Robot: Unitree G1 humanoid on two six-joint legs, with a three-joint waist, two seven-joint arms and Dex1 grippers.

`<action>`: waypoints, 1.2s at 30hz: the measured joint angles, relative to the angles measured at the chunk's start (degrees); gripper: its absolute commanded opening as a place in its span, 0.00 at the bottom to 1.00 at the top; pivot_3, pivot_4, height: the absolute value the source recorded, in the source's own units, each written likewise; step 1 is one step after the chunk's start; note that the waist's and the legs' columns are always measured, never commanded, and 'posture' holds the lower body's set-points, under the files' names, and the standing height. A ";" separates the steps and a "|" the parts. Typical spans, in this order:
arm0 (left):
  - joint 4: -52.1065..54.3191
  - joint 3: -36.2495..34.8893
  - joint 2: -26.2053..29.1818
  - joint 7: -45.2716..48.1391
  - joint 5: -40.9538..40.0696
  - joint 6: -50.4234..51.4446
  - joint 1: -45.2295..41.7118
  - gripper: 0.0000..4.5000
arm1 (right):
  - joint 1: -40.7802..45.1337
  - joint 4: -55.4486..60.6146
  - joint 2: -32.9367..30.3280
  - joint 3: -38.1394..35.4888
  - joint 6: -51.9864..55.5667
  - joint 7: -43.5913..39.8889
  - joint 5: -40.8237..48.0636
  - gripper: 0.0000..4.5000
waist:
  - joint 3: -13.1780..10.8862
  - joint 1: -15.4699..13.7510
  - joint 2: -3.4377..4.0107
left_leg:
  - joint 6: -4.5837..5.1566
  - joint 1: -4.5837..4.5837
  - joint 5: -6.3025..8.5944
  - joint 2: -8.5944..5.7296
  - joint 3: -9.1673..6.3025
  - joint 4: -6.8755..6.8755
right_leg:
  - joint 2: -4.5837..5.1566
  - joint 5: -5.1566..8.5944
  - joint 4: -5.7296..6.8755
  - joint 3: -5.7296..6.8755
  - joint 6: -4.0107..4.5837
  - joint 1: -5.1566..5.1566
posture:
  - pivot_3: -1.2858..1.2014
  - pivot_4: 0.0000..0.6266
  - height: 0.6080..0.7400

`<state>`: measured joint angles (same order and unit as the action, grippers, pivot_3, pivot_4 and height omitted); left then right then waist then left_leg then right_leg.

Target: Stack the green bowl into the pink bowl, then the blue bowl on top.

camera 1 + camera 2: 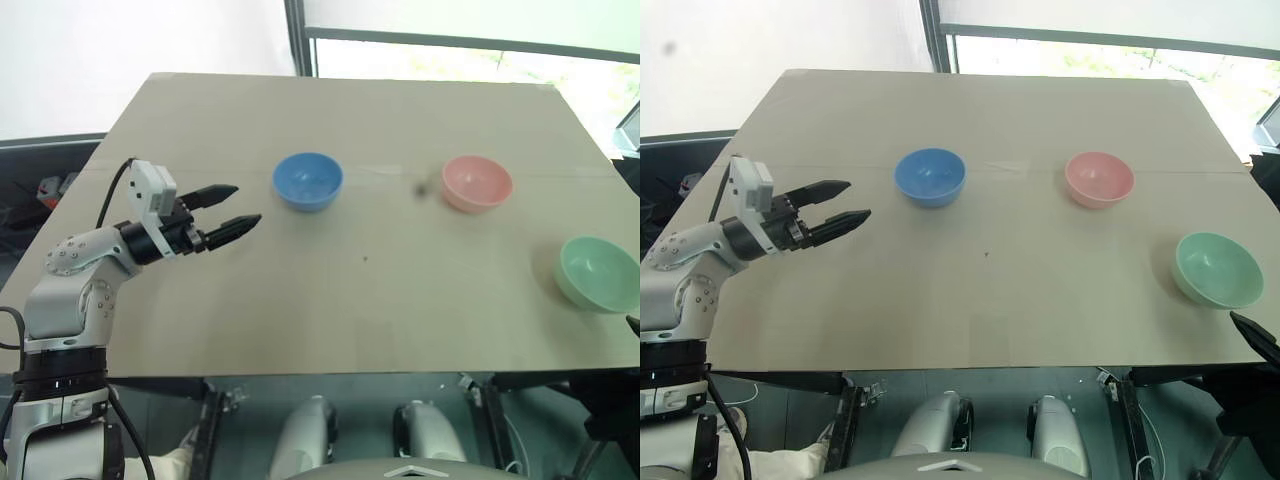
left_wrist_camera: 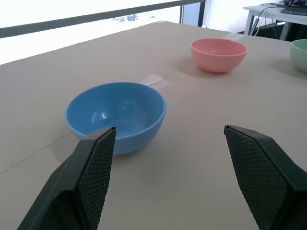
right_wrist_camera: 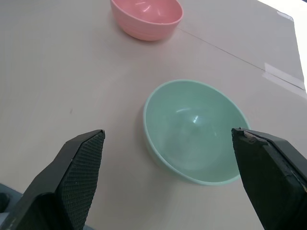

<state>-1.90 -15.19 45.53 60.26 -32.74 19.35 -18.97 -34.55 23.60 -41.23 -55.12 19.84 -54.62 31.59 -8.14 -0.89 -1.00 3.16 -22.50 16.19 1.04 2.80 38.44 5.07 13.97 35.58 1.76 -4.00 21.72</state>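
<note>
Next, my right gripper grabs the pink bowl by its rim (image 1: pixel 478 204) to ready a base for the green bowl (image 1: pixel 598 272).
The blue bowl (image 1: pixel 308 180) stands upright on the tan table (image 1: pixel 350 310), left of centre. To its right sits the pink bowl (image 1: pixel 477 182), and the green bowl (image 1: pixel 598 272) rests near the table's right front corner. All three are empty and apart from each other. My left gripper (image 1: pixel 245 204) hovers open above the table, a short way left of the blue bowl (image 2: pixel 116 115) and pointing at it. My right gripper (image 3: pixel 168 132) is open and empty, looking down on the green bowl (image 3: pixel 194 129) from the near side, with the pink bowl (image 3: pixel 146 17) beyond it.
The table's front edge (image 1: pixel 980 368) runs close below the green bowl, its right edge just beside it. A strip of clear tape (image 3: pixel 283 76) lies flat on the table. A dark window post (image 1: pixel 297 35) stands behind the far edge.
</note>
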 measured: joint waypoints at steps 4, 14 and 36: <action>-0.15 -0.01 -0.07 0.05 0.02 -0.04 -0.09 0.85 | 0.19 0.00 0.01 0.06 -0.14 0.13 -0.07 0.99 | 0.00 -0.02 0.00 | 0.00 0.00 0.00 0.00 0.00 0.00 | 0.00 0.00 0.00 0.00 0.00 0.00 | 0.52 0.24 1.00; 1.50 0.75 -4.61 -0.80 -0.42 0.24 -0.66 0.85 | 19.71 -1.01 -2.64 19.89 -0.14 9.13 -6.77 0.99 | 0.01 0.36 -0.03 | -0.01 0.07 -0.02 0.00 0.09 0.15 | -0.04 -0.01 0.18 -0.11 -0.01 0.00 | 0.52 0.24 1.00; 21.54 0.55 -7.91 -6.68 -5.45 3.73 10.78 0.85 | 87.91 -75.47 9.82 69.74 -29.23 15.30 -44.86 0.15 | -0.25 1.84 0.16 | -0.12 -0.33 -0.08 -0.03 -0.06 -0.06 | -0.05 -0.02 -0.07 0.27 -0.03 0.18 | 0.52 0.24 1.00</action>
<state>19.65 -14.64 37.62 53.58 -38.19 23.08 -8.19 53.36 -51.87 -31.41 14.62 -9.39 -39.31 -13.27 -8.39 0.94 -0.84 3.04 -22.84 16.11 1.01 2.75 38.38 5.02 13.95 35.52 2.03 -4.02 21.89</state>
